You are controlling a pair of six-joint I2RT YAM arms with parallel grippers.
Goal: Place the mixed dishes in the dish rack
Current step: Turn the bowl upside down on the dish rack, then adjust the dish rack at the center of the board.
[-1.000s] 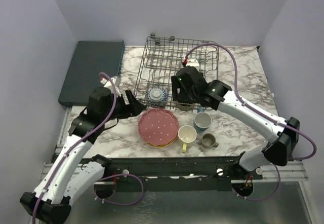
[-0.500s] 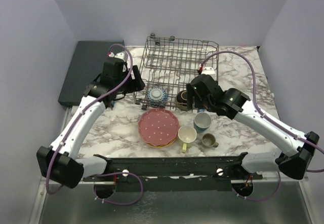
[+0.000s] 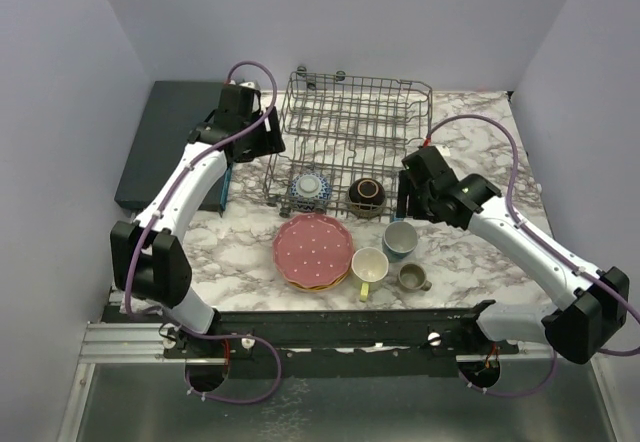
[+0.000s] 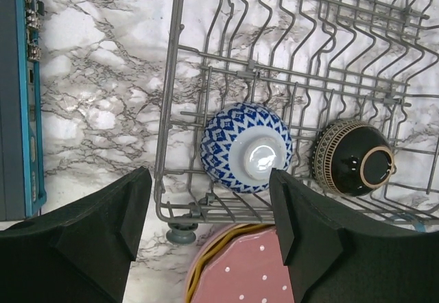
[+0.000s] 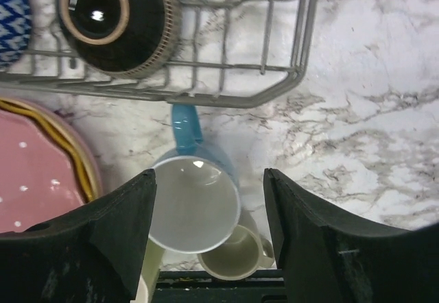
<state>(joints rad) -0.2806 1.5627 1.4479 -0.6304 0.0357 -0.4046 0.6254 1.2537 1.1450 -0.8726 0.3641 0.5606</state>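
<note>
My left gripper is going to grab the dish rack next, and it needs to take it by its rim wire (image 3: 269,174) beside the blue patterned bowl (image 3: 311,189) to move the rack for loading dishes.
The grey wire dish rack (image 3: 350,122) holds a blue patterned bowl (image 3: 311,189) and a brown bowl (image 3: 366,195), both upside down along its front edge. A stack of plates with a pink dotted plate (image 3: 313,250) on top lies in front of the rack. The yellow mug (image 3: 369,265), blue mug (image 3: 400,239) and olive-grey mug (image 3: 411,278) stand to its right. My left gripper (image 3: 272,145) is open and empty, high at the rack's left side, above the blue bowl (image 4: 247,149). My right gripper (image 3: 406,204) is open and empty above the blue mug (image 5: 195,203).
A flat dark teal slab (image 3: 180,142) lies left of the rack, its edge close to the left arm. The rack's round foot (image 4: 180,234) stands by the plate stack (image 4: 254,269). The three mugs are packed close together, near the table's front edge.
My left arm swung from the front left up to the rack's left side. My right gripper let go of the brown bowl in the rack and drew back right, over the blue mug.
</note>
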